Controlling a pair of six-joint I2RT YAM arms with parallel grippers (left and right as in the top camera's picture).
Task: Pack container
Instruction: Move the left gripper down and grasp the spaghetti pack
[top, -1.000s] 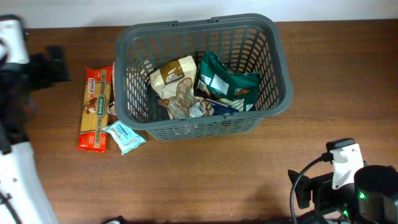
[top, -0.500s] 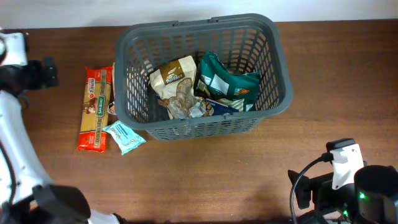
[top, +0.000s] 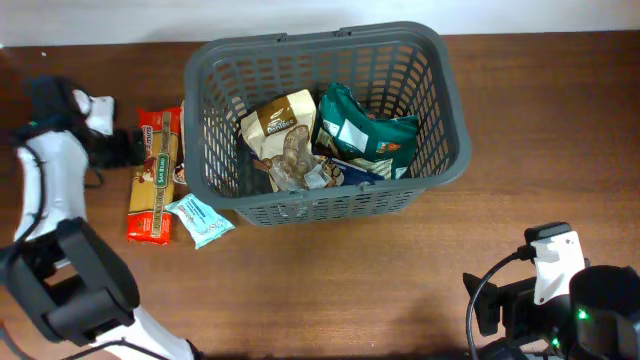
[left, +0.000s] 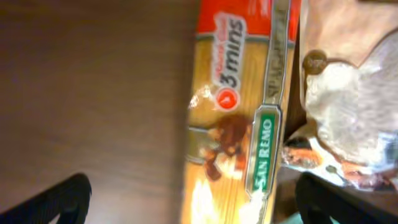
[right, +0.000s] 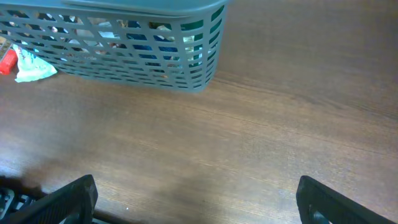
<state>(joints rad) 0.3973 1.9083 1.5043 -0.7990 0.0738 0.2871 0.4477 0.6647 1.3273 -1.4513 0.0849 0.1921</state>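
The spaghetti packet (top: 153, 180) should be grabbed by my left gripper across its narrow width, near its middle. Both of its ends stay free so that I can lay the packet inside the basket.
The dark grey slotted basket (top: 453, 120) stands at the table's back middle and also shows in the right wrist view (right: 130, 46). It holds a brown and cream packet (top: 280, 122), a green packet (top: 365, 135) and a clear packet (top: 295, 165). A red and yellow spaghetti packet (top: 153, 180) lies left of the basket, taking up only a middle strip of the left wrist view (left: 239, 106). My left gripper (top: 128, 148) is open just above the packet's far end, its fingers (left: 193, 208) either side of it. My right gripper (right: 196, 199) is open and empty over bare wood at the front right.
A small light blue packet (top: 198, 220) lies by the spaghetti packet's near end. A brownish clear packet (left: 348, 106) lies between the spaghetti and the basket. The right arm's base (top: 555, 295) is at the front right corner.
My left arm has swung in from the far left edge toward the right, and its gripper is now over the spaghetti packet's far end. The right arm and the packets have not moved.
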